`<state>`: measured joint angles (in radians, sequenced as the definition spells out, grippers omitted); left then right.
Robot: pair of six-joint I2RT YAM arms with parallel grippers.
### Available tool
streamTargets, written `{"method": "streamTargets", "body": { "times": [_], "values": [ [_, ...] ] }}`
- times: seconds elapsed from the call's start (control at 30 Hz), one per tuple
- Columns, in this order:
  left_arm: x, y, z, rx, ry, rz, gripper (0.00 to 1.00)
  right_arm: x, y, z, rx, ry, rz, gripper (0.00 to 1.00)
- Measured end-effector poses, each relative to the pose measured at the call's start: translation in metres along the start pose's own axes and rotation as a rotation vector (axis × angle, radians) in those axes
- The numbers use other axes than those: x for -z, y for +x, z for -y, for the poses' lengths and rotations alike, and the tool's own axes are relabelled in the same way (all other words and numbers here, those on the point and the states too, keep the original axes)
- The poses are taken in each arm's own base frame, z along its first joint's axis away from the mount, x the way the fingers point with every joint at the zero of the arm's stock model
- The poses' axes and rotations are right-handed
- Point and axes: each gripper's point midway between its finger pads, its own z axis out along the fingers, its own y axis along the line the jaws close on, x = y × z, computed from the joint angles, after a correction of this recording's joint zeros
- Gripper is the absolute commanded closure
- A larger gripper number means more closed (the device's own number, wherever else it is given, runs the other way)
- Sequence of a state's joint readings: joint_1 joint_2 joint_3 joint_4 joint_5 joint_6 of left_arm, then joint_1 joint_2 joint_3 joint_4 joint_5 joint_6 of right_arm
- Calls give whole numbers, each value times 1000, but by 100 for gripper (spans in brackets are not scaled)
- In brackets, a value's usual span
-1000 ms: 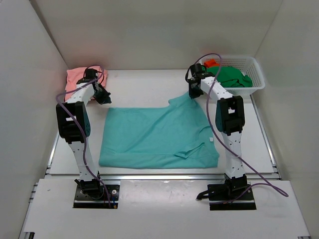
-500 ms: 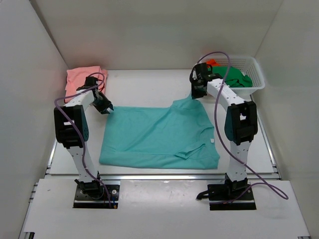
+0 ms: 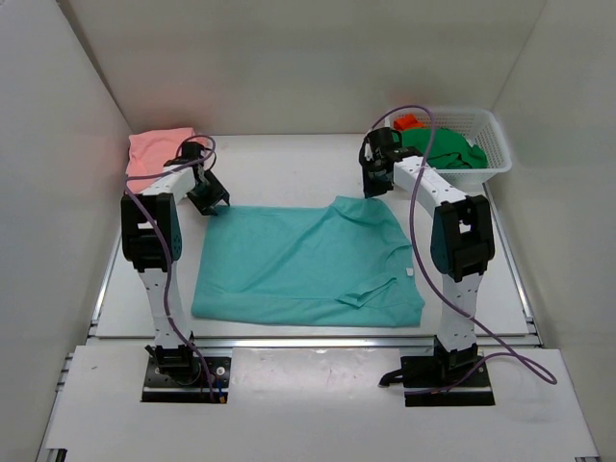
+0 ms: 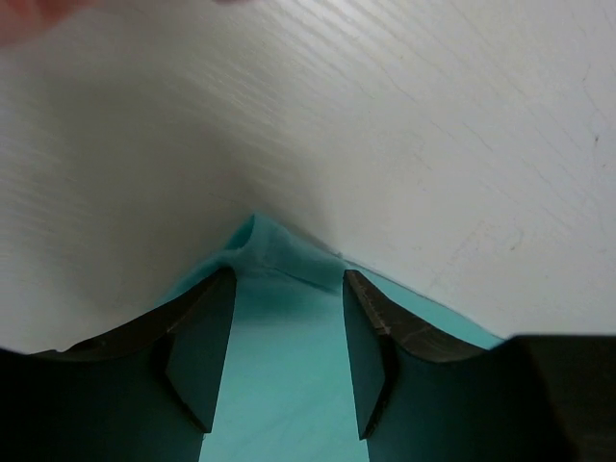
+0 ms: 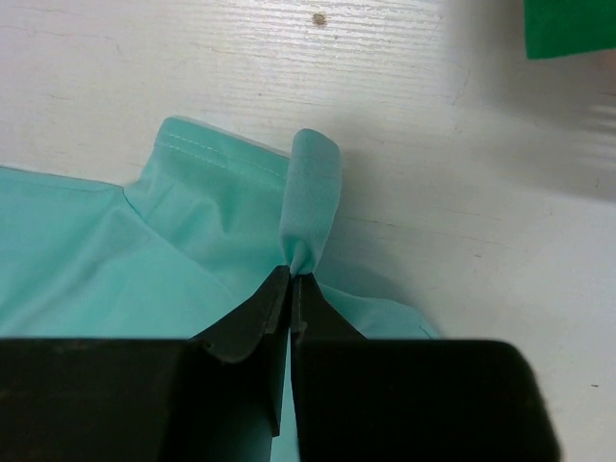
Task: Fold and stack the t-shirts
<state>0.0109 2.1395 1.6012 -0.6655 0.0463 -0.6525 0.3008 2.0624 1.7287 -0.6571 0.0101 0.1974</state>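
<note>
My left gripper grabs the teal t-shirt's far corner [image 3: 219, 211] [image 4: 281, 271], opposite the held sleeve, next, to fold the t-shirt's far edge toward its near edge.
A teal t-shirt [image 3: 308, 260] lies spread flat in the middle of the table. My left gripper [image 3: 210, 197] stands at its far left corner, open. In the left wrist view that corner [image 4: 279, 245] rests on the table between and just beyond the fingertips, with my left gripper [image 4: 289, 289] not clamping it. My right gripper [image 3: 372, 183] is at the far right sleeve, shut on a pinch of teal cloth [image 5: 313, 207] that rises from its tips [image 5: 292, 281]. A folded salmon pink t-shirt [image 3: 159, 149] sits at the back left. A dark green t-shirt [image 3: 445, 147] lies in the basket.
A white mesh basket [image 3: 491, 144] stands at the back right and also holds something orange [image 3: 408, 121]. White walls close in the left, back and right sides. A metal rail [image 3: 318, 340] runs along the table's near edge.
My left gripper has opened and come down to the teal shirt's far left corner, which lies on the table. The right gripper stays shut on the sleeve and has shifted slightly left.
</note>
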Motion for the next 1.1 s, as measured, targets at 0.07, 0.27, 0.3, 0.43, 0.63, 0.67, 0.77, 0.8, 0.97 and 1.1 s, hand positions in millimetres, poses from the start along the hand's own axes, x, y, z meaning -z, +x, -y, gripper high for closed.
{"method": "streamTargets", "body": {
  "times": [0.07, 0.27, 0.3, 0.43, 0.63, 0.67, 0.77, 0.8, 0.97, 1.1],
  "values": [
    [0, -3, -1, -1, -14, 7, 40, 0, 1, 0, 0, 1, -1, 100],
    [-2, -1, -10, -12, -58, -3, 100, 0, 0, 2, -3, 2, 0, 100],
    [-3, 1, -12, -16, -64, -11, 100, 0, 0, 2, -3, 1, 0, 99],
    [-3, 1, -12, -23, -57, -15, 100, -1, 1, 4, -6, 4, -2, 100],
    [0, 1, -11, -40, -52, -15, 100, 5, 2, 7, -12, 5, 6, 100],
    [2, 2, -12, -48, -54, -18, 100, 8, 2, 9, -14, 4, 12, 100],
    [12, 2, -12, -63, -49, -12, 100, 25, 2, 12, -24, -6, 31, 100],
    [16, 3, -13, -67, -46, -10, 100, 31, 1, 11, -25, -11, 43, 100],
    [46, 13, -19, -77, -32, 5, 100, 56, 6, 11, -26, -30, 77, 100],
    [72, 19, -21, -84, -7, 31, 100, 68, 25, 8, -20, -44, 75, 100]
  ]
}}
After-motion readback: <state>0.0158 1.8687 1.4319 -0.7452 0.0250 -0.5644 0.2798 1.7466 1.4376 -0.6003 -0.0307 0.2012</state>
